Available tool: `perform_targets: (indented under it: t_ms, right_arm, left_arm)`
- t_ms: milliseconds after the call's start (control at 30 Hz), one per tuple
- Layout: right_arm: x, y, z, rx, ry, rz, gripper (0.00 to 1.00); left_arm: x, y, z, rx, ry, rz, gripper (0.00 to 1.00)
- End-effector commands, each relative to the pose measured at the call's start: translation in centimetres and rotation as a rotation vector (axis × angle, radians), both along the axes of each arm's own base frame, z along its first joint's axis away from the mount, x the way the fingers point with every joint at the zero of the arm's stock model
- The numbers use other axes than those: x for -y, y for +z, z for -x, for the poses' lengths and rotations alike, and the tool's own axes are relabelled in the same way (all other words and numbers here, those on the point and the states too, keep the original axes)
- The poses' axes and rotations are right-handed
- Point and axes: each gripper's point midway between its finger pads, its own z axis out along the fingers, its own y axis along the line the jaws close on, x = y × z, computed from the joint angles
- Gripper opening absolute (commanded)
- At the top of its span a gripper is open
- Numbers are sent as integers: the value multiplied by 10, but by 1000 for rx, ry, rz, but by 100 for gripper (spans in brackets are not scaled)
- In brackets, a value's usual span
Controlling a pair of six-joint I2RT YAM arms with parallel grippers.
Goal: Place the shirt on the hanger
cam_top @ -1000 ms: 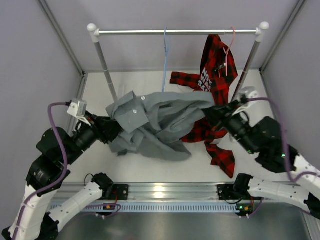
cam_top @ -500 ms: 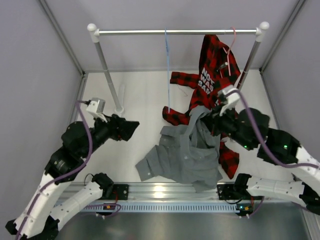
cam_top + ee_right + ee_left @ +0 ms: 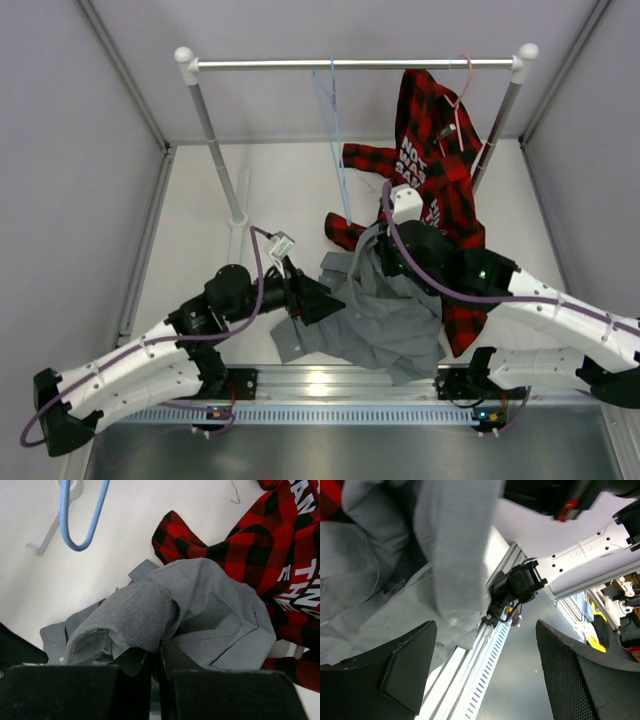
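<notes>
I should next grab the shirt's hanging edge (image 3: 342, 283) with my left gripper, away from my right gripper's fold. This will spread the grey shirt for the hanger (image 3: 337, 145).
The grey shirt (image 3: 385, 315) hangs crumpled from my right gripper (image 3: 384, 252), its lower part heaped on the table near the front rail. In the right wrist view the right gripper (image 3: 160, 650) is shut on a fold of the shirt (image 3: 210, 610). The light-blue hanger (image 3: 336, 130) hangs bare from the rack rail, and its lower curve (image 3: 80, 515) shows beyond the shirt. My left gripper (image 3: 322, 300) sits low at the shirt's left edge. It is open (image 3: 486, 630) with nothing between its fingers, and the shirt (image 3: 395, 580) lies just below and to the right of them.
A red-and-black plaid shirt (image 3: 435, 160) hangs on a pink hanger (image 3: 462, 90) at the rail's right and trails onto the table behind the grey shirt. The rack's rail (image 3: 260, 64) and two posts stand at the back. The aluminium front rail (image 3: 330, 385) runs along the near edge.
My left gripper let go of the shirt, opened, and swung right and down to its lower-left edge. My right gripper moved left with the shirt, which collapsed from spread to a hanging heap.
</notes>
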Motion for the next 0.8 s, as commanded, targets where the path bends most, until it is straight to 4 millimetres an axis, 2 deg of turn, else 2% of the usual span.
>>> perform_targets:
  t_ms: [0,33,67,200,300,367,400,433,500,567,633,667,733,767]
  right_arm:
    - [-11,15,-5,32,-56,-60,0]
    - [-15,14,-3,25,-38,-63,0]
    - [-20,13,-2,24,-17,-64,0]
    - [-38,25,6,33,63,-126,1]
    - [-36,34,9,53,81,-144,2]
    - [-35,36,11,62,102,-146,2]
    - [-36,37,13,63,122,-152,2]
    - [-37,40,14,81,138,-154,2]
    - [-35,43,17,89,163,-157,1]
    - [-31,51,23,110,199,-163,0]
    - [-25,57,26,126,217,-164,0]
    - [-17,62,29,136,218,-171,0]
    - [-9,65,32,146,226,-166,0]
    - [-1,68,36,151,232,-166,0]
  left_arm:
    - [1,22,-19,121,137,100,82]
    - [5,17,-13,126,127,105,82]
    - [9,26,-12,164,126,161,81]
    - [12,-25,-34,157,263,30,82]
    - [15,-50,-36,155,266,-11,85]
    - [19,-53,-29,176,219,16,88]
    - [24,-43,-26,209,192,69,90]
    - [26,-49,-16,228,135,72,91]
    - [26,-47,-12,298,100,75,94]
    - [23,-57,-9,347,75,40,98]
    - [18,-52,-1,400,40,58,98]
    - [15,-59,1,427,29,45,98]
    - [9,-54,4,482,30,63,98]
    - [4,-60,-1,507,55,42,98]
